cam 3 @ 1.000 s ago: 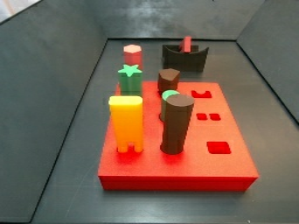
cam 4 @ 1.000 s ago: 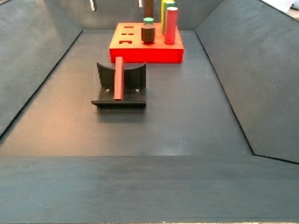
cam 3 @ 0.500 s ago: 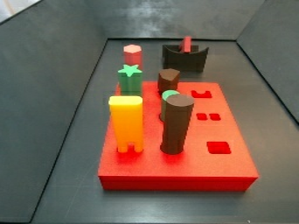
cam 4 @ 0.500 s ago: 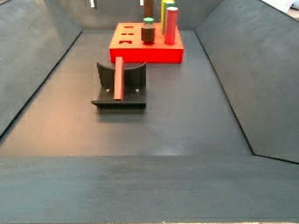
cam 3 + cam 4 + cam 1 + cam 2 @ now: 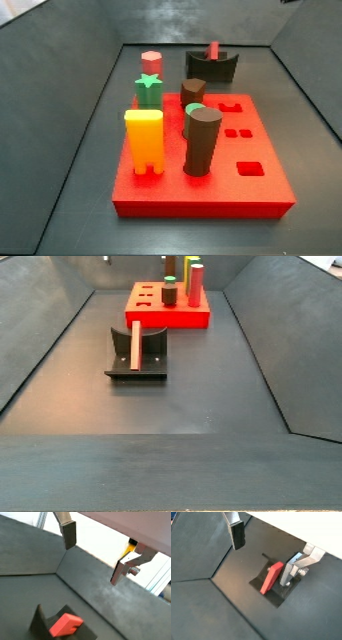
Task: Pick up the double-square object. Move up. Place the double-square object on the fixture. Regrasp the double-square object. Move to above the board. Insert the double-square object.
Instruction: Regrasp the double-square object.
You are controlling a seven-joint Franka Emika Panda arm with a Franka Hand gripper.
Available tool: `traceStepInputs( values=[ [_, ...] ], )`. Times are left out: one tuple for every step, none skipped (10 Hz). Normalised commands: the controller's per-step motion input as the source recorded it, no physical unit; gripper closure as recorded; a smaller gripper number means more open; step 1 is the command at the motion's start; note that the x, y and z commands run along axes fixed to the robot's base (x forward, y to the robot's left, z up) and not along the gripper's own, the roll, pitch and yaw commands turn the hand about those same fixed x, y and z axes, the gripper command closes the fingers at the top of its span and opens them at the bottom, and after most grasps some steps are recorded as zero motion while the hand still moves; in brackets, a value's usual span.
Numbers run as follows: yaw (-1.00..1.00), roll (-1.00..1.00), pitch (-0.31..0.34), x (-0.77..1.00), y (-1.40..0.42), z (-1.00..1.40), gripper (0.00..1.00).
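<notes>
My gripper is to reach the double-square object and grip its raised end. The object's lower end then stays free to go into the board.
The double-square object is a slim red peg resting on the fixture at the far end of the floor, beyond the red board. It lies in the fixture's cutout in a side view. Both wrist views look down on it from well above: the peg on the fixture, and its red end. My gripper is open and empty, high above the peg, its fingers wide apart and touching nothing.
On the board stand a tall yellow block, a dark brown cylinder, a shorter dark brown five-sided peg, a green star peg and a pink-red hexagonal peg. Two small square holes show on the board. Sloped dark walls enclose the floor.
</notes>
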Motion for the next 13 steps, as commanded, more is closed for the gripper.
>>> traceStepInputs(
  values=[
    [0.19,0.92,0.209,0.14,-0.05,-0.03,0.00],
    [0.21,0.70,0.180,0.16,-0.05,-0.03,0.00],
    [0.23,0.53,0.154,0.17,-0.05,-0.03,0.00],
    [0.23,0.35,0.124,0.18,-0.05,-0.03,0.00],
    [0.23,0.25,0.091,0.18,-0.04,-0.02,0.00],
    [0.22,0.20,0.051,0.16,-0.04,-0.02,0.00],
    [0.21,0.19,0.028,0.13,-0.05,-0.03,0.00],
    [0.22,0.19,0.055,0.05,0.07,-1.00,0.00],
    [0.21,0.19,0.050,0.05,0.07,-1.00,0.00],
    [0.18,0.18,0.012,0.06,0.06,-1.00,0.00],
    [0.16,0.16,-0.007,0.07,0.05,-1.00,0.00],
    [0.14,0.14,-0.022,0.08,0.04,-1.00,0.00],
    [0.12,0.13,-0.034,0.09,0.04,-1.00,0.00]
  ],
)
